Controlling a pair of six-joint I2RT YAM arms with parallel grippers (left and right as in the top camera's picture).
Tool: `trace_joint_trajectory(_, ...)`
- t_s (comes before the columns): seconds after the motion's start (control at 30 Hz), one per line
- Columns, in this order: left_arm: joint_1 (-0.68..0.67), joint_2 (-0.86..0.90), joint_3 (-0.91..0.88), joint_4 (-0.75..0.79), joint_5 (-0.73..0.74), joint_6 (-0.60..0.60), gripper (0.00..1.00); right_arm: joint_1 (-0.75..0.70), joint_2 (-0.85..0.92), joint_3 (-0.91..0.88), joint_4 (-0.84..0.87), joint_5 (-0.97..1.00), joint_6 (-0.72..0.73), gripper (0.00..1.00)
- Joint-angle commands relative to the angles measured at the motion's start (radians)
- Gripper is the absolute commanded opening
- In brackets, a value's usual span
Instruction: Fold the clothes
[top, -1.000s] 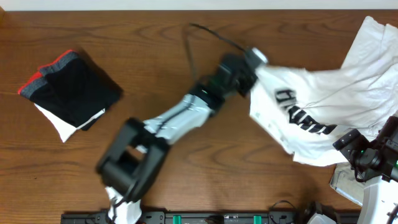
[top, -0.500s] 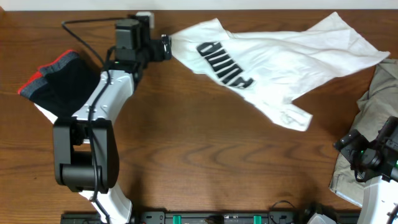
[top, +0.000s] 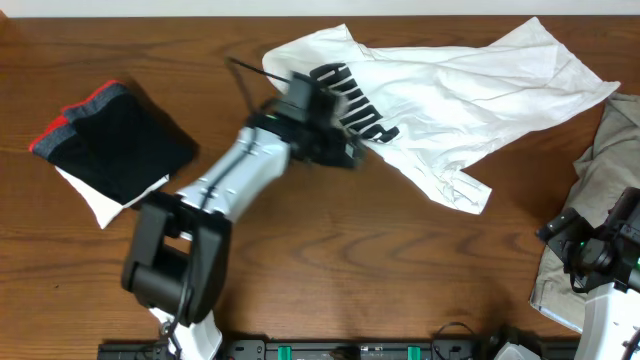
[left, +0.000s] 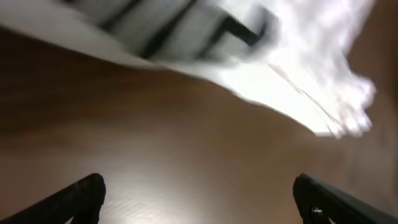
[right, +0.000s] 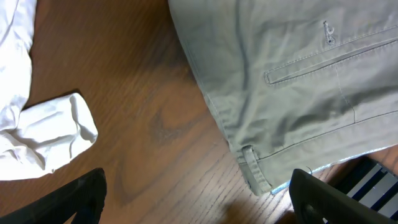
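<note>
I should next use my left gripper to grab the white T-shirt by its front edge beside the black lettering (top: 355, 105), to pull it straight for folding.
The clothes, a white T-shirt (top: 470, 90) with black lettering (top: 355, 105), lie spread and rumpled along the back of the table. My left gripper (top: 347, 152) hovers at the shirt's front left edge, just below the lettering. In the left wrist view, which is blurred, the gripper (left: 199, 202) is open with bare wood between its fingers and the shirt (left: 280, 74) ahead of it. My right gripper (top: 562, 232) rests at the front right. It is open (right: 199, 199) over bare wood, with a crumpled white sleeve (right: 53, 134) to its left.
A folded black garment with red trim (top: 115, 140) lies at the left on a white piece. Khaki trousers (top: 600, 170) (right: 292, 74) lie at the right edge, close to my right gripper. A black cable (top: 245, 68) trails behind the left arm.
My left arm pulled the shirt leftward across the back of the table, let it go, and swung back to its front left edge. The right arm stayed still.
</note>
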Motion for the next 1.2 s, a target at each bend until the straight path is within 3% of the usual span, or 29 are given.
trace_joint_trajectory(0.0,-0.075,-0.008,-0.018,0.02,0.011,-0.052,0.98,-0.017,0.0,0.008,0.001,0.0,0.004,0.92)
trace_joint_trajectory(0.23,-0.19,0.006,-0.053,0.144,-0.196,-0.215,1.0,-0.017,0.0,0.008,-0.001,0.0,0.004,0.92)
trace_joint_trajectory(0.53,-0.2,0.136,-0.053,0.328,-0.198,-0.311,0.95,-0.017,0.0,0.008,-0.008,0.0,0.004,0.92)
trace_joint_trajectory(0.77,-0.198,0.182,-0.053,0.396,-0.202,-0.349,0.82,-0.017,0.0,0.008,-0.007,0.0,0.004,0.92)
trace_joint_trajectory(1.17,-0.208,0.226,-0.053,0.452,-0.201,-0.399,0.79,-0.017,0.0,0.008,-0.008,0.0,0.004,0.92)
